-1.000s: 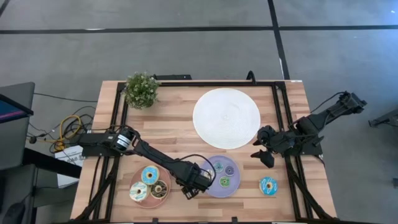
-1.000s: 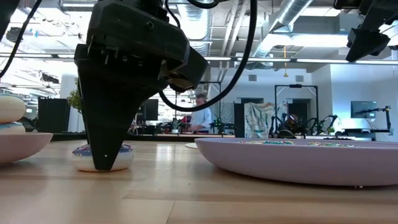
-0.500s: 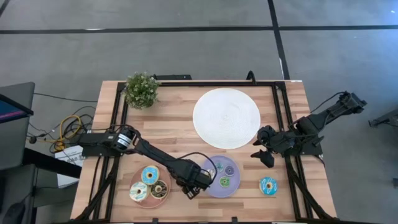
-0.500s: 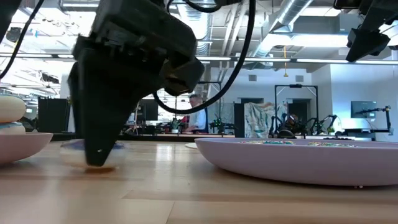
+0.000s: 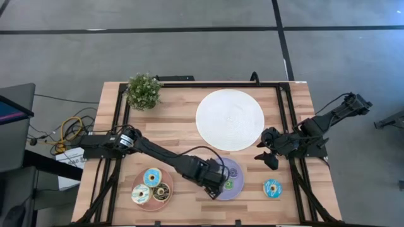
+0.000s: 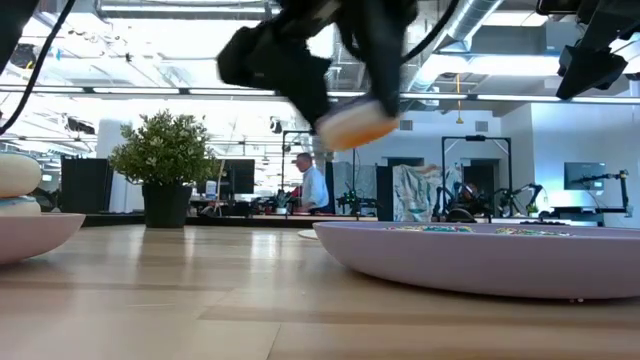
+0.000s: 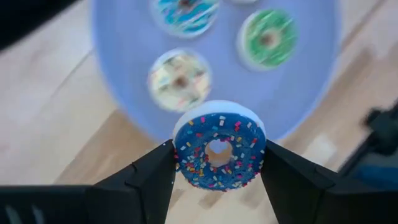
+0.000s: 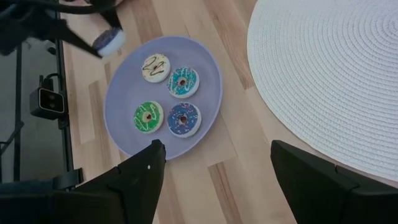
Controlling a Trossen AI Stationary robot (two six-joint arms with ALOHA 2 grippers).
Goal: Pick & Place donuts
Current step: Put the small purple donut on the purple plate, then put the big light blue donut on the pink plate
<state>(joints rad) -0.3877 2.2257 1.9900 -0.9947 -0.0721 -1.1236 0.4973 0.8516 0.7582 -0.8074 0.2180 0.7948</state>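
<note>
My left gripper should keep holding the blue sprinkled donut (image 7: 219, 152) until it is about 4 cm lower and about 5 cm farther in over the purple plate (image 7: 298, 81), because the left wrist view shows it still high above the plate and too early to let go.
My left gripper (image 5: 218, 177) hangs over the left rim of the purple plate (image 5: 238, 183), shut on a blue sprinkled donut (image 7: 219, 152). That donut shows high above the table in the low view (image 6: 355, 124). On the purple plate lie several small donuts: white (image 8: 155, 67), teal (image 8: 183, 82), green (image 8: 148, 116) and purple-blue (image 8: 184, 119). The pink plate (image 5: 165, 200) carries three larger donuts. A blue donut (image 5: 272, 187) lies flat on the table at the near right. My right gripper (image 5: 268, 156) waits open by the table's right side. My left gripper pinches the blue donut by two opposite sides of its outer rim (image 7: 181, 149) between its two fingers (image 7: 155, 177). The fingers come from above, slanting down. The donut is lifted clear of table and plate, icing toward the wrist, tilted in the low view.
A round white woven mat (image 5: 230, 120) fills the far middle of the table. A small potted plant (image 5: 143, 90) stands at the far left corner. Black frame rails (image 5: 120, 126) run along the table's edges. Bare wood lies between the two plates.
My left gripper has risen from the table between the two plates and gone right toward the purple plate, tipping as it went. The blue donut, on the wood a second ago, now hangs lifted clear in its fingers.
</note>
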